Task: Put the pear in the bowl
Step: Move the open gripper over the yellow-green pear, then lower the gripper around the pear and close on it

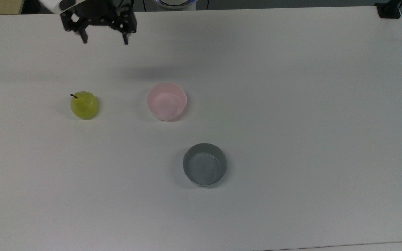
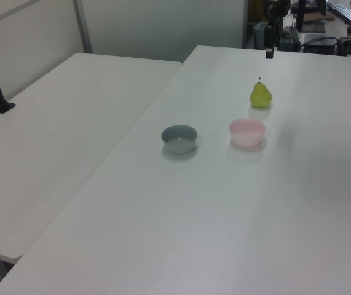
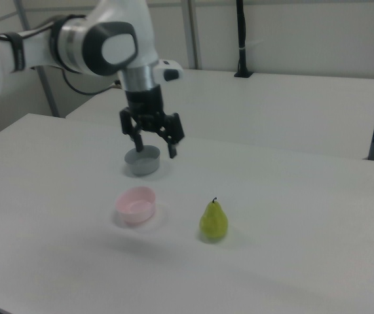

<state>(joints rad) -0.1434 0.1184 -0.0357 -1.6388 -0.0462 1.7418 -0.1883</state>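
Note:
The robot's gripper next needs to grab the pear by its rounded body [image 2: 260, 98], so that it can place the pear in the pale pink bowl [image 2: 247, 132].
The yellow-green pear [image 1: 84, 105] [image 2: 260, 94] [image 3: 213, 221] stands upright on the white table, stem up. The pale pink bowl [image 1: 166, 101] [image 2: 247, 132] [image 3: 136, 204] sits empty to the pear's right in the top view. My gripper [image 1: 105, 40] [image 3: 154, 150] hangs open above the table with nothing between its fingers. In the top view it is beyond the pear, slightly to the pear's right. In the left view, one finger [image 2: 268, 52] shows above the table's far edge.
A grey bowl [image 1: 204, 164] [image 2: 179, 139] [image 3: 142, 161] stands empty, nearer than the pink bowl in the top view. The white table [image 1: 291, 104] spreads wide to the top view's right. A second table [image 2: 58, 123] adjoins at the left view's left.

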